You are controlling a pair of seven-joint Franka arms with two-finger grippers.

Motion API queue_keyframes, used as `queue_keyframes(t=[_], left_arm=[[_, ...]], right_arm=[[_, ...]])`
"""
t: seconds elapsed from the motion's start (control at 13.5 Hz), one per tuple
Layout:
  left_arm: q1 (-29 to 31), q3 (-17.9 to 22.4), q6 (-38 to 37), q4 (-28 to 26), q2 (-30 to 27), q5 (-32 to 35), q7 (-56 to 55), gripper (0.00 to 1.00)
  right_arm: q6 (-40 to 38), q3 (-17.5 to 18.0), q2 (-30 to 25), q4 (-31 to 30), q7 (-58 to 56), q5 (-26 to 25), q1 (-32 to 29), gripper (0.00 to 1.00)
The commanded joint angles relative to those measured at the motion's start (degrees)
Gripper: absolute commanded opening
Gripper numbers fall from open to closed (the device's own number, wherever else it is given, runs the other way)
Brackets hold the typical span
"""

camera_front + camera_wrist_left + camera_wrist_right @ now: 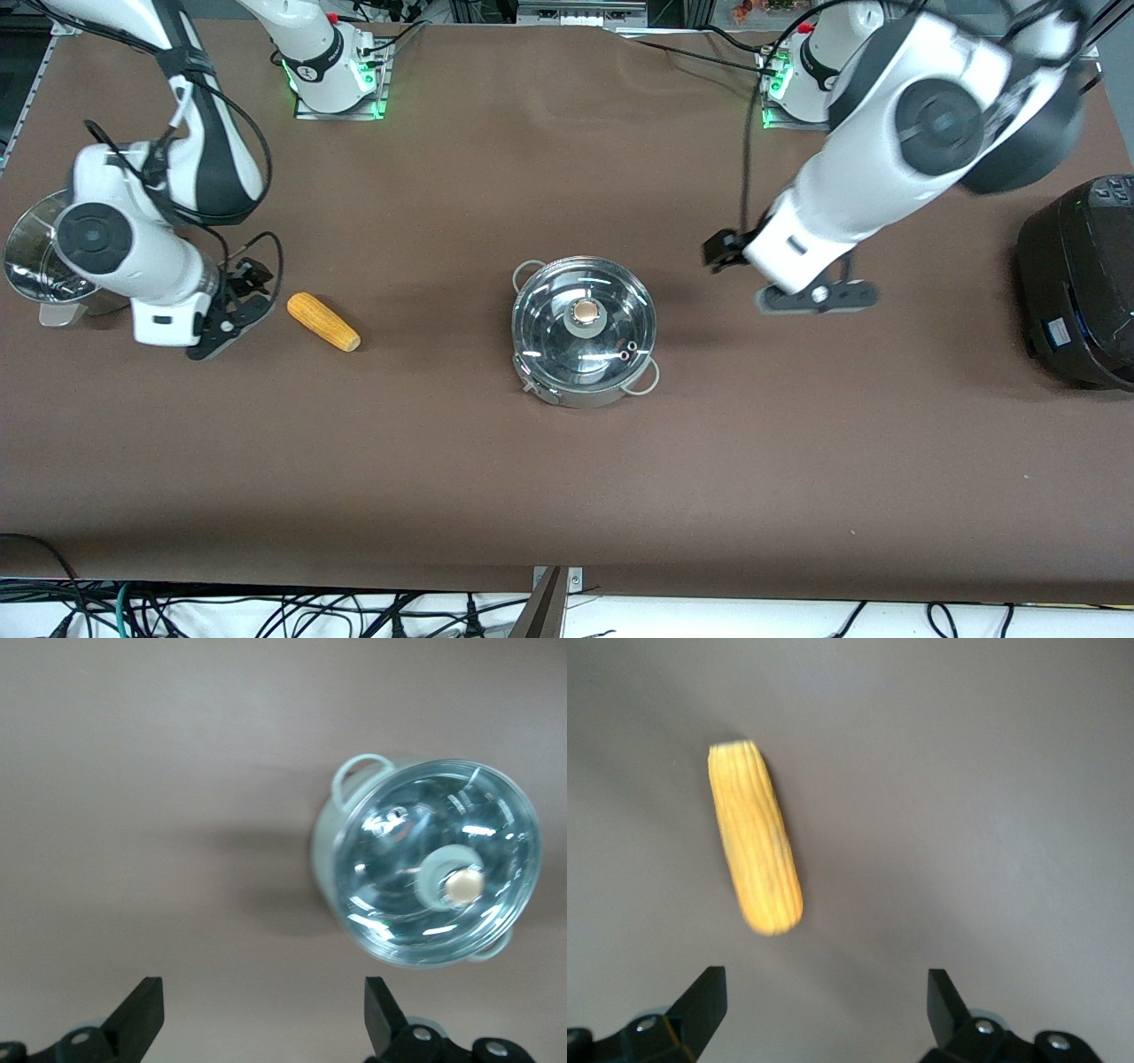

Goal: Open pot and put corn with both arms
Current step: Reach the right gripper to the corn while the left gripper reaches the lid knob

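The robot's right gripper should next grab the corn around its middle [324, 322] [756, 838] to keep it level, since the corn's ends are far apart.
The steel pot [585, 354] stands mid-table with its glass lid [554, 323] and tan knob [585, 312] on it. It also shows in the left wrist view [425, 859], lid closed. The yellow corn [323, 321] lies on the table toward the right arm's end and shows in the right wrist view [755, 846]. My right gripper [229, 326] is open and empty just beside the corn, its fingertips [709, 992] spread wide. My left gripper [819, 297] hovers open and empty [262, 992] over bare table beside the pot, toward the left arm's end.
A steel steamer vessel [31, 252] stands at the right arm's end, partly hidden by the right arm. A big black cooker [1081, 283] stands at the left arm's end. The table is covered in brown cloth [567, 478].
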Motion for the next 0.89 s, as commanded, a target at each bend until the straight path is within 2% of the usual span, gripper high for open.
queue_keyframes(t=[0.0,0.15,0.22,0.37,0.59,0.67,0.74,0.81], left_arm=[[-6.0,1.4,-0.3,11.3,10.2,-0.2,-8.9,1.0],[-9.5,1.7,3.6,10.7,12.0,0.0,-15.5,1.0],[-11.2,2.0,4.5,10.8,13.0,1.0,-17.9,1.0],[-13.5,2.2,6.1,10.6,14.5,3.8,-21.5,1.0],[-15.9,2.2,11.8,6.7,15.5,6.4,-23.0,0.97],[-16.0,2.0,13.8,5.6,15.9,6.4,-23.0,0.96],[-16.0,2.0,14.8,5.4,16.2,6.3,-23.0,0.94],[-16.0,2.0,14.9,5.4,16.7,6.3,-23.0,0.93]], right_arm=[[13.2,0.3,-1.0,-10.0,-1.7,-0.9,-0.6,1.0],[25.0,0.4,1.2,-15.3,-1.7,-0.9,-0.4,1.0],[27.7,0.4,3.3,-15.4,-1.5,-0.9,-0.5,1.0],[29.7,2.4,5.5,-14.9,-1.2,-0.9,-0.5,1.0],[29.8,2.7,7.9,-14.8,-1.6,-0.9,-0.5,1.0],[29.8,2.7,8.3,-14.3,-1.6,-1.0,-0.5,0.97],[29.8,2.5,8.4,-13.5,-1.7,-1.2,-0.6,0.67],[29.5,2.5,8.4,-12.5,-1.7,-1.2,-0.6,0.21]])
